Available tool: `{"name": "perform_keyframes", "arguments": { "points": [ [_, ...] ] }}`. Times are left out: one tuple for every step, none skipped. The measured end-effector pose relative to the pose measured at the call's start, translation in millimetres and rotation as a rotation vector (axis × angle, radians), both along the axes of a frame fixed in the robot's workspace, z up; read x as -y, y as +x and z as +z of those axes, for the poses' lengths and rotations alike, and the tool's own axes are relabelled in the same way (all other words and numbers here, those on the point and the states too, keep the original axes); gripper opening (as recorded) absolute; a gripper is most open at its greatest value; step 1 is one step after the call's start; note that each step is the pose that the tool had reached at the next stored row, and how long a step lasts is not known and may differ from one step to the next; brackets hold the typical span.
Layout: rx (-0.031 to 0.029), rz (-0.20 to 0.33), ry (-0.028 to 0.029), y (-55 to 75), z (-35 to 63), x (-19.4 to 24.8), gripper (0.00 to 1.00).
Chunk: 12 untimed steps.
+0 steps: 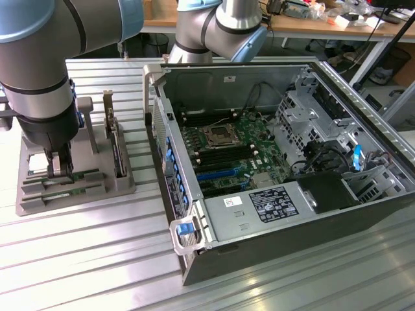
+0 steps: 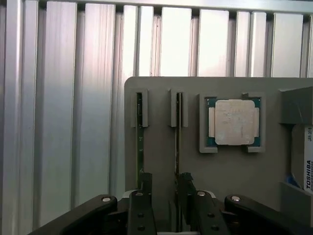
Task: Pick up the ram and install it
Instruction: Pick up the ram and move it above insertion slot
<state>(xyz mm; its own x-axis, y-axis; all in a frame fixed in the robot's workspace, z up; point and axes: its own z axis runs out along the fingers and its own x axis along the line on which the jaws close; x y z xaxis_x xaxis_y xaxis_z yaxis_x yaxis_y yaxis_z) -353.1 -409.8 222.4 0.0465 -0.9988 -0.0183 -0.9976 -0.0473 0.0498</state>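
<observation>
I should grab the ram by its thin top edge (image 1: pixel 62 194) with my gripper next, so I can install it in the motherboard's black memory slots.
Two ram sticks stand on edge in slots of a grey holder tray (image 2: pixel 161 147). One ram (image 2: pixel 177 142) runs down between my gripper's fingertips, close to the inner face of one finger (image 2: pixel 186 183). The other ram (image 2: pixel 139 142) lies just outside the other finger (image 2: pixel 145 183). My gripper (image 2: pixel 165 185) is open, low over the tray, and grips nothing. In the exterior view the gripper (image 1: pixel 55 167) hangs over the tray (image 1: pixel 97 184) at the exterior view's left. The open computer case (image 1: pixel 272 162) lies to the exterior view's right, with the motherboard's black memory slots (image 1: pixel 217 155) exposed.
A square silver processor chip (image 2: pixel 234 122) sits in a pocket of the tray beside the rams, with a hard drive (image 2: pixel 305 161) past it. An expansion card (image 1: pixel 117 146) stands upright in the tray. The ribbed metal table (image 1: pixel 84 259) surrounds tray and case. The case wall (image 1: pixel 162 142) rises between them.
</observation>
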Motion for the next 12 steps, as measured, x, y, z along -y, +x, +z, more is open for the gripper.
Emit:
{"name": "perform_keyframes", "arguments": {
  "points": [
    [0.0,0.004,0.0,-0.1,-0.3,2.3,0.36],
    [-0.0001,0.01,-0.0001,-0.4,-0.8,5.9,0.36],
    [0.0,0.016,0.0,-0.6,-1.3,9.3,0.36],
    [0.0,0.019,0.0,-0.7,-1.5,11.0,0.36],
    [0.0,0.026,0.0001,-0.8,-2.1,13.4,0.36],
    [0.0001,0.034,0.0001,-0.9,-2.9,15.1,0.36],
    [0.0001,0.038,0.0001,-0.9,-3.4,15.7,0.36],
    [0.0,0.041,0.0,-0.9,-3.8,16.1,0.36],
    [-0.0001,0.049,-0.0001,-1.0,-4.8,17.2,0.36],
    [0.0001,0.054,0.0,-0.9,-5.7,17.8,0.36],
    [0.0001,0.059,0.0,-1.0,-6.8,18.4,0.36],
    [0.0,0.06,-0.0001,-1.1,-9.2,19.0,0.36]
  ]
}}
